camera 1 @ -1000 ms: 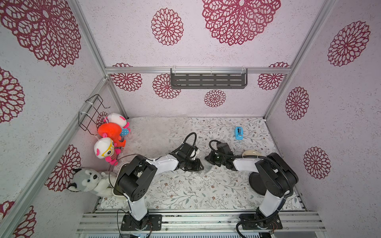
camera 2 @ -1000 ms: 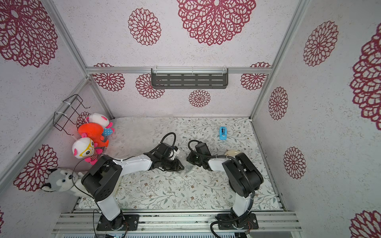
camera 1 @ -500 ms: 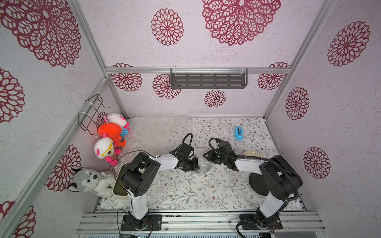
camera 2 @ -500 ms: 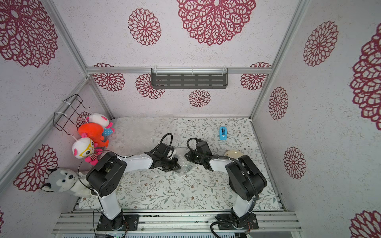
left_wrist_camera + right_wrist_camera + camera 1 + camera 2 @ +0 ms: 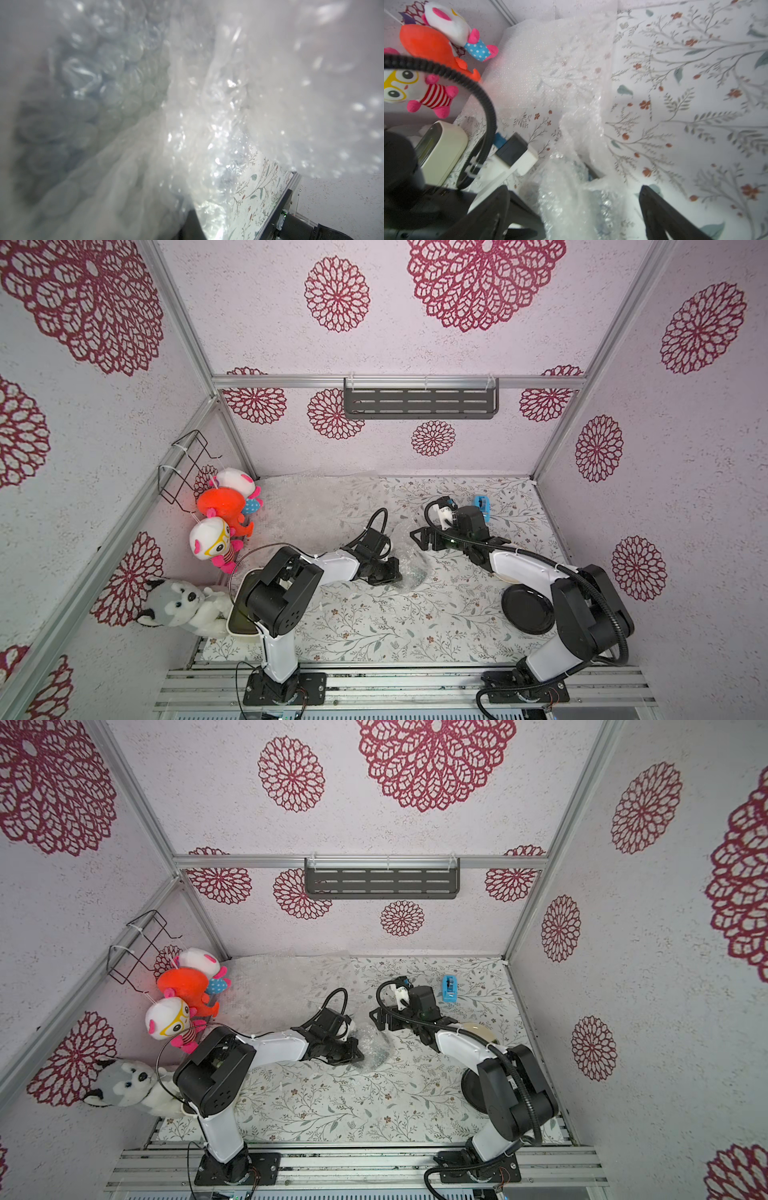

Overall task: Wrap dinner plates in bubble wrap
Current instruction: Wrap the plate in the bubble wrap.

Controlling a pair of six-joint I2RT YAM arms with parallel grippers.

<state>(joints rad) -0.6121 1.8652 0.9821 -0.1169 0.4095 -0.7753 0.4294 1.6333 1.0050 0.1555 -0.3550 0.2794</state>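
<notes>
I will next grab the loose far edge of the bubble wrap bundle with my right gripper, to fold the bundle over and wrap the plate.
A crumpled bundle of bubble wrap (image 5: 411, 560) lies mid-table, and a dark bluish plate shows dimly through it (image 5: 588, 176). My left gripper (image 5: 391, 572) is shut on the bundle's near edge. In the left wrist view bubble wrap (image 5: 187, 104) fills the picture and only one dark finger (image 5: 192, 226) shows. Just behind the bundle my right gripper (image 5: 419, 537) stands wide open, its fingers (image 5: 654, 207) either side of the wrap without touching it. A flat sheet of bubble wrap (image 5: 316, 506) covers the back left. The black plate (image 5: 525, 610) and the cream plate (image 5: 478, 1031) lie under the right arm.
A blue tape dispenser (image 5: 482, 504) stands at the back right. A cream tub (image 5: 239, 614) sits at the front left under the left arm's shoulder. Plush toys (image 5: 220, 510) hang along the left wall, and a grey plush dog (image 5: 174, 605) lies by the tub.
My right gripper has opened, let go of the wrap and drawn back from the bundle. My left gripper has shut on the wrap and shifted slightly to the left.
</notes>
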